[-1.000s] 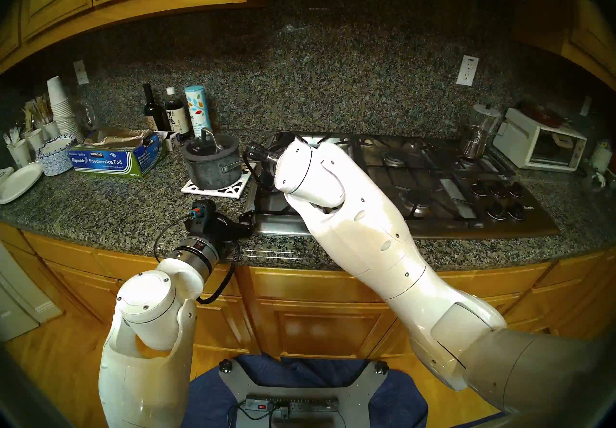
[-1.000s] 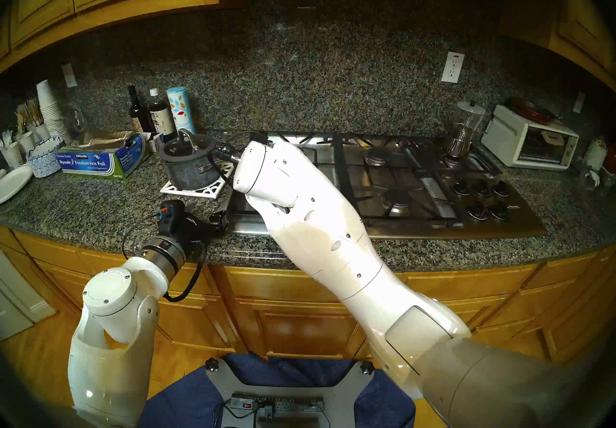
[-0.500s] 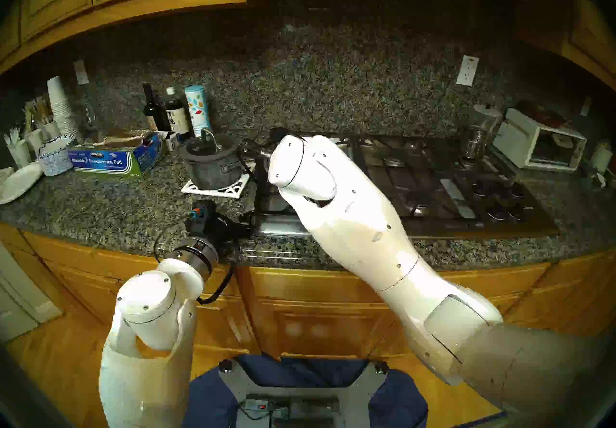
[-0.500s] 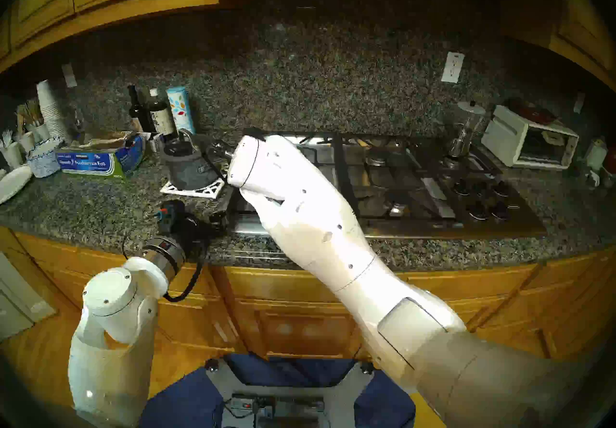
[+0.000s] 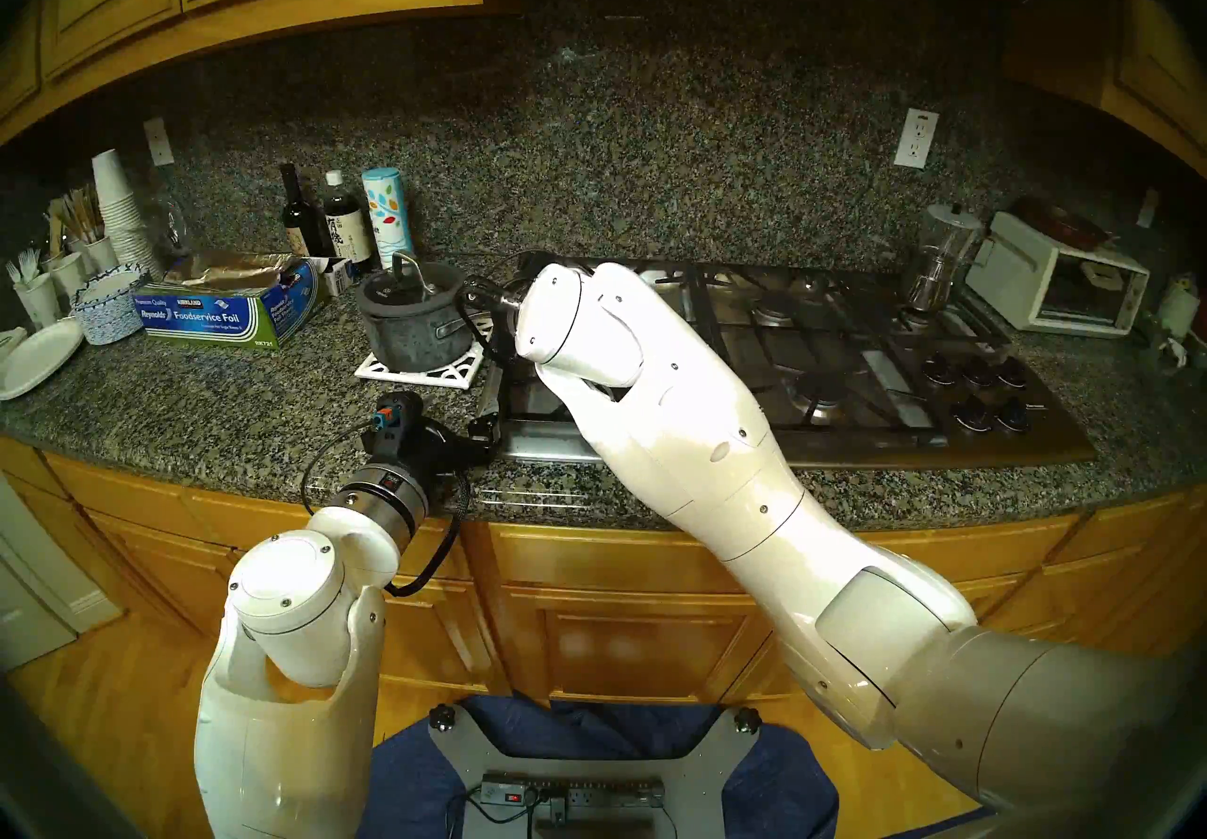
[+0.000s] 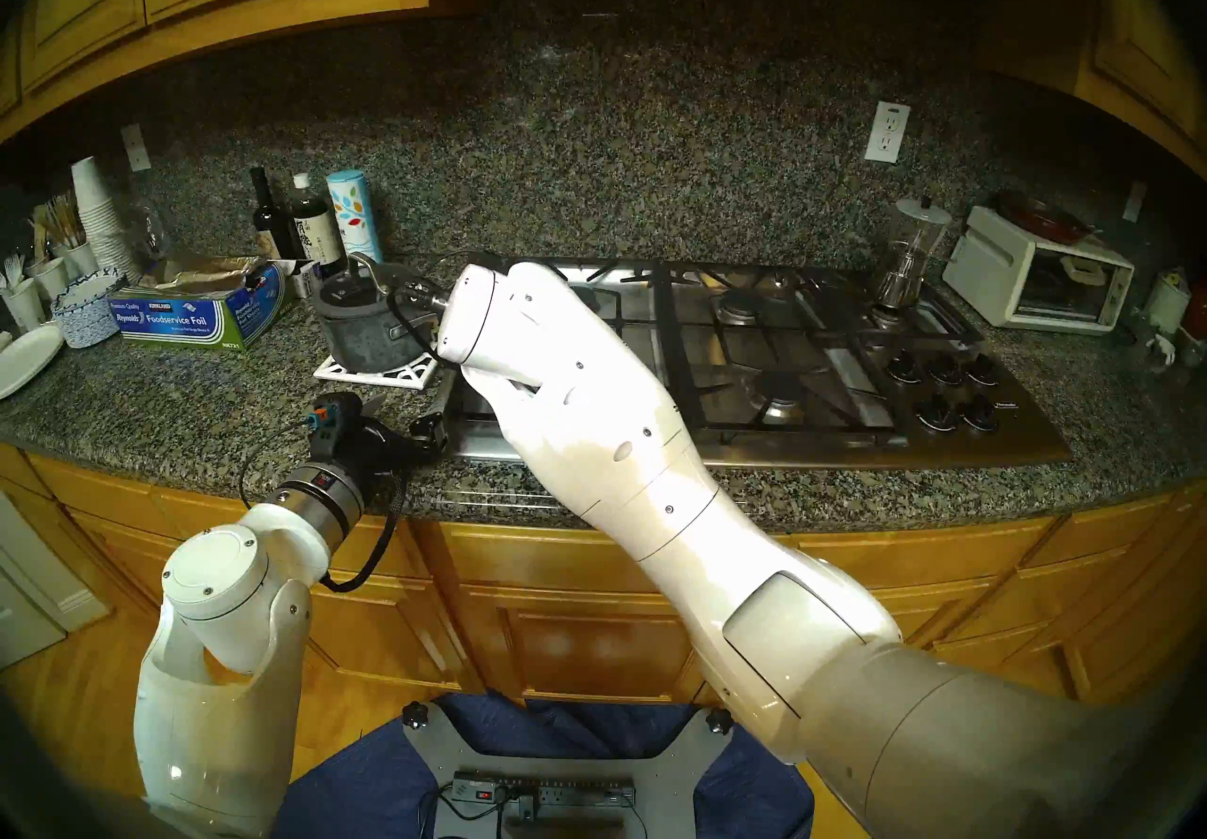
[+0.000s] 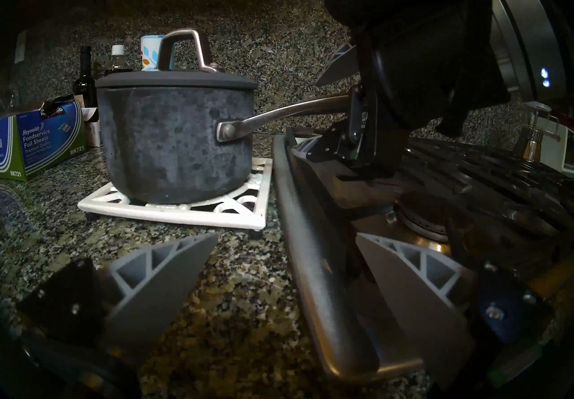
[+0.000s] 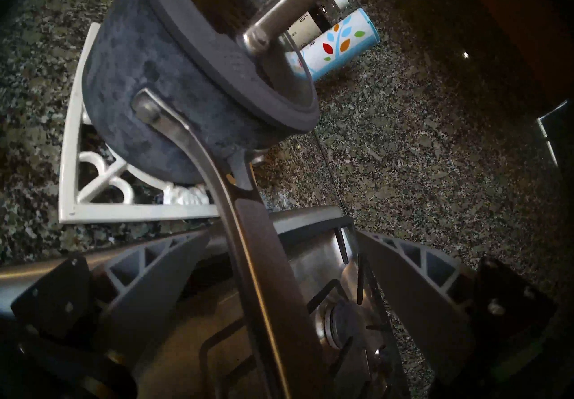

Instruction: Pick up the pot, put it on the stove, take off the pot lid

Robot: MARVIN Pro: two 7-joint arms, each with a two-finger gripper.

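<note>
My right gripper grabs the pot by its long, narrow handle [image 8: 261, 272] next, since the pot's round body is too wide for the fingers.
The dark speckled pot [image 5: 415, 334] stands on a white trivet [image 5: 424, 372] left of the stove [image 5: 849, 361], with the pot lid [image 5: 405, 290] on it. Its long silver handle [image 7: 295, 109] points toward the stove. My right gripper [image 8: 279, 274] is open, and the handle [image 8: 251, 240] runs between its fingers [image 8: 149, 271] without being clamped. In the left wrist view the right gripper [image 7: 357, 121] sits at the handle's end. My left gripper [image 7: 282, 280] is open and empty, low over the counter by the stove's front left corner, in front of the pot [image 7: 174, 146].
A foil box [image 5: 222, 312], bottles [image 5: 343, 223], a canister [image 5: 388, 210], cups and plates [image 5: 39, 354] crowd the counter left of the pot. A coffee maker stands on the stove's back right corner, and a white toaster oven [image 5: 1058, 289] right of the stove. Knobs [image 5: 973, 393] are at its front right.
My right arm has moved left toward the pot, bringing its open gripper over the handle. The left arm, pot and lid have not moved.
</note>
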